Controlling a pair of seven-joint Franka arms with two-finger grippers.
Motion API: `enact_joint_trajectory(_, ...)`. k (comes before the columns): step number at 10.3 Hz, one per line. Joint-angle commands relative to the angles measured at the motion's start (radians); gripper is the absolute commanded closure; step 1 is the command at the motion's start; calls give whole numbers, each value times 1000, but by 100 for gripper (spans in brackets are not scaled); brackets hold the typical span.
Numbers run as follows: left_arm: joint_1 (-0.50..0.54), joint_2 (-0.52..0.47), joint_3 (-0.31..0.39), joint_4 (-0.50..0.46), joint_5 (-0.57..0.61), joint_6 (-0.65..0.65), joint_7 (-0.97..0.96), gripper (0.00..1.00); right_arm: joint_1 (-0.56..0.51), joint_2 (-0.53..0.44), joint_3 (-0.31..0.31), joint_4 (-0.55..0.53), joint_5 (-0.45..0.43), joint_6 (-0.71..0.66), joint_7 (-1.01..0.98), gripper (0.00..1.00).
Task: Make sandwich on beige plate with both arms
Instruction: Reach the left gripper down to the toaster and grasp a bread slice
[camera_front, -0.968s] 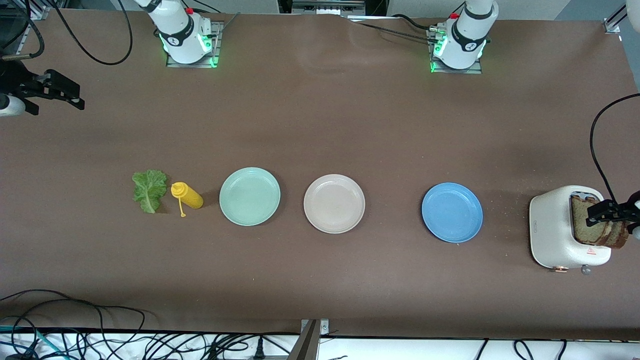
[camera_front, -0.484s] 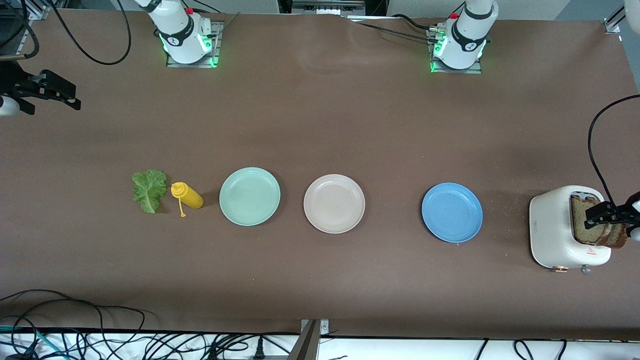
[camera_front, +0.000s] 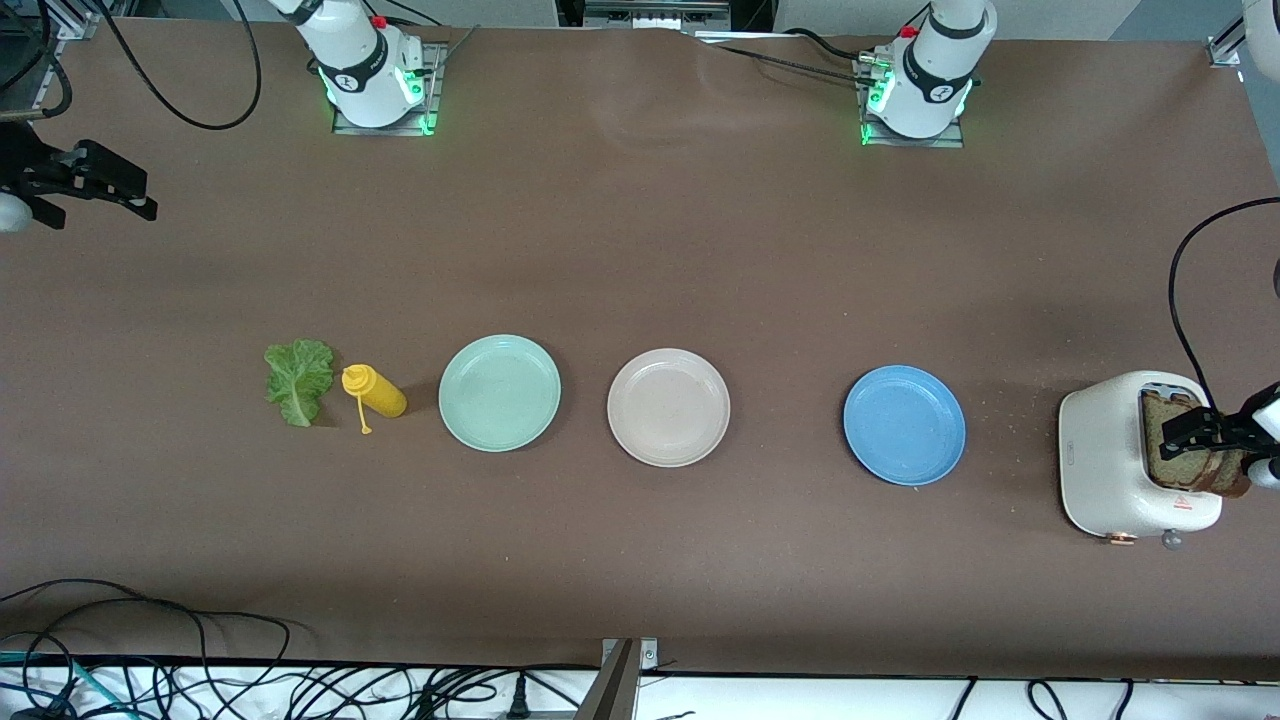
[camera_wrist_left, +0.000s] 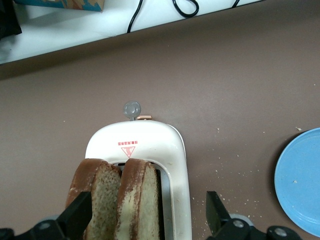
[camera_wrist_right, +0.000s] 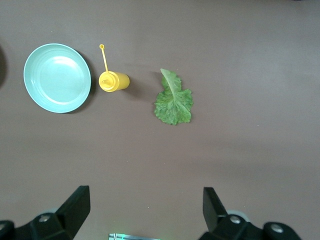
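Observation:
The bread slice in the toaster nearer the blue plate should be grabbed next by its exposed crusted top with my left gripper, to start the sandwich on the beige plate (camera_front: 668, 407).
The beige plate (camera_front: 668, 407) lies bare at the table's middle. Two brown-crusted bread slices (camera_front: 1195, 470) stand in the slots of a white toaster (camera_front: 1105, 460) at the left arm's end of the table. My left gripper (camera_front: 1185, 433) is open just over them. In the left wrist view (camera_wrist_left: 146, 220) its fingers straddle both slices (camera_wrist_left: 140, 192) without gripping. A green lettuce leaf (camera_front: 298, 381) lies flat toward the right arm's end; it also shows in the right wrist view (camera_wrist_right: 173, 100). My right gripper (camera_front: 140, 195) is open and empty, high over that end of the table (camera_wrist_right: 145, 215).
A mint-green plate (camera_front: 499, 392) lies beside the beige one, toward the right arm's end. A yellow squeeze bottle (camera_front: 375, 392) stands upright between it and the lettuce. A blue plate (camera_front: 904, 425) lies between the beige plate and the toaster. Cables run along the table's front edge.
My left gripper has sunk lower over the toaster and now covers more of the bread. My right gripper has drifted a little toward the table's end.

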Motion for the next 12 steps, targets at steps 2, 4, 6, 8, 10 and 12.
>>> enact_joint_trajectory(2,3,5,0,-8,11,3,17,0,-4,-13,-2,-3,-11,-11,1,0)
enact_joint_trajectory(4,11,5,0,-9,11,-5,19,31,-4,-8,-13,-5,-11,-23,-4,0)
enact_joint_trajectory(6,12,5,0,-9,20,-5,19,73,-6,22,-36,-3,-4,-27,1,0)
enact_joint_trajectory(8,12,5,0,-8,21,-5,19,100,-2,44,-42,-5,0,24,-15,0)
enact_joint_trajectory(10,12,2,0,3,21,-5,14,100,2,66,-34,-3,-5,26,-16,0)
enact_joint_trajectory(12,8,-27,0,15,11,-36,2,100,-2,99,-37,-3,1,47,-19,0)
